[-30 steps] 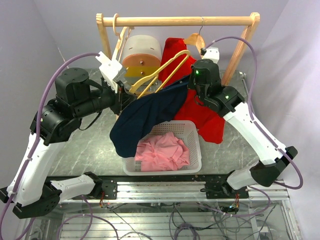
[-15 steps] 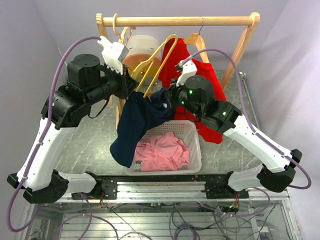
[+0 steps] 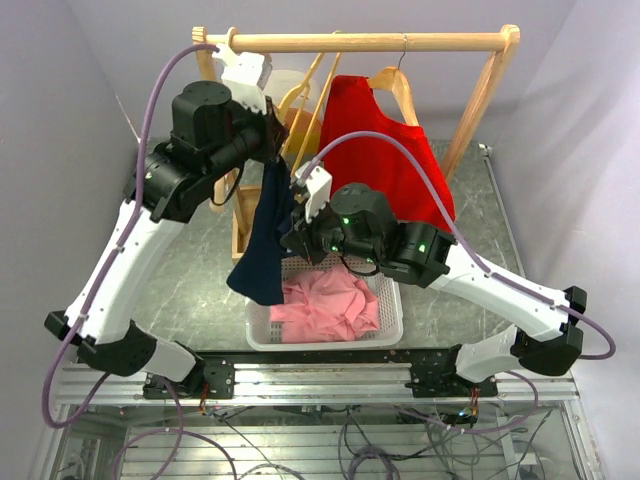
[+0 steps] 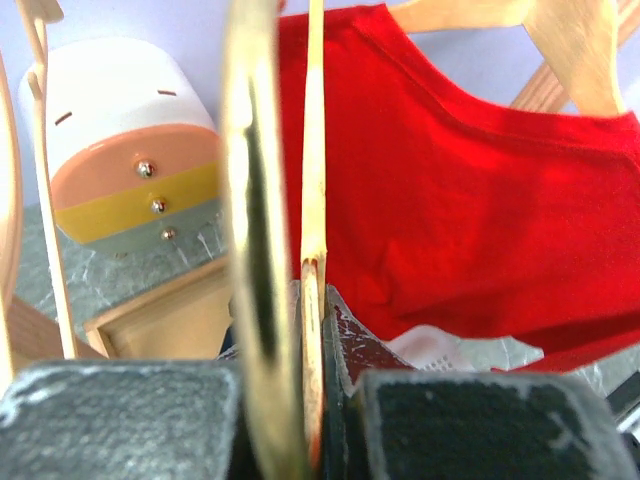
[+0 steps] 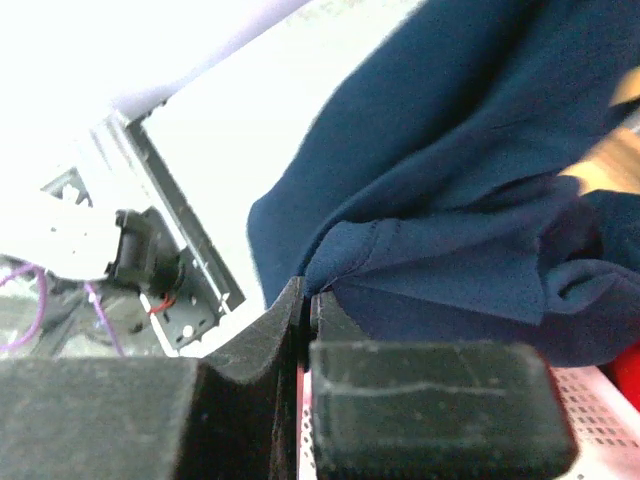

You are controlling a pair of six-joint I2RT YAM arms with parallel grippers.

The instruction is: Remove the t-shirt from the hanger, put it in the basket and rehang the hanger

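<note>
The wooden hanger stays in my left gripper until the navy t-shirt comes off, since the t-shirt's top fold meets its slanting bars at my fingers. I should move my left gripper about 12 cm outward first, then let go of the hanger.
A navy t-shirt [image 3: 265, 245] hangs in a narrow fold from beside my left gripper [image 3: 277, 152] down over the basket's left side. My left gripper [image 4: 310, 400] is shut on a wooden hanger [image 3: 312, 92] that points up towards the rail; its bars [image 4: 312, 180] show bare in the left wrist view. I cannot tell whether any cloth still catches the hanger's lower end. My right gripper [image 3: 298, 232] is shut on a hem of the navy t-shirt [image 5: 470, 190], its jaws pressed together [image 5: 308, 295].
A red t-shirt [image 3: 385, 160] hangs on another hanger from the wooden rail [image 3: 400, 42]. A white basket [image 3: 393, 322] below holds a pink garment [image 3: 325, 300]. A small drawer unit [image 4: 120, 150] stands behind the rack's left post.
My left arm has lifted the hanger up and back towards the rail. My right gripper has pulled the navy t-shirt left and down, so the shirt now hangs narrow and the hanger's upper part is bare.
</note>
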